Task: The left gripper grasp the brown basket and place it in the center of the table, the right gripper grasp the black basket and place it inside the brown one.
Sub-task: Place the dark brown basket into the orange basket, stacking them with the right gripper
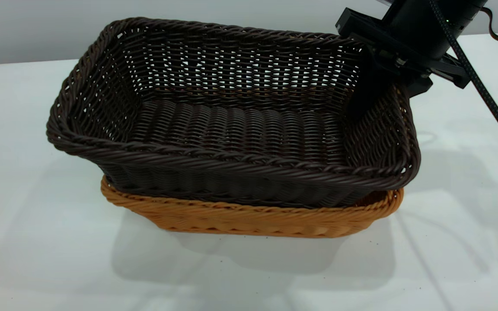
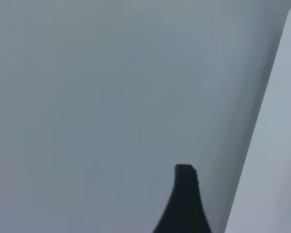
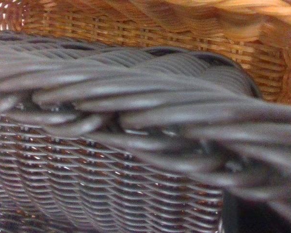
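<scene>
The lower part of the black basket's side is inside the brown basket's front rim, so the right gripper should open now, and the black basket would stay nested.
The black basket (image 1: 236, 125) sits nested in the brown basket (image 1: 249, 218) at the middle of the table (image 1: 37, 242). It is tilted, with its left end raised. Only the brown basket's front rim and wall show beneath it. My right gripper (image 1: 381, 88) is at the black basket's far right corner, shut on the braided rim with one finger inside the wall. In the right wrist view the black rim (image 3: 136, 97) fills the frame, with brown wicker (image 3: 136, 24) behind it. My left gripper (image 2: 230, 194) is away from both baskets, open, with one finger (image 2: 184, 199) showing.
White tabletop lies open all around the baskets. The right arm's braided cable (image 1: 482, 86) runs down the right side. The left wrist view shows a grey wall (image 2: 87, 97) and the table's edge (image 2: 276, 145).
</scene>
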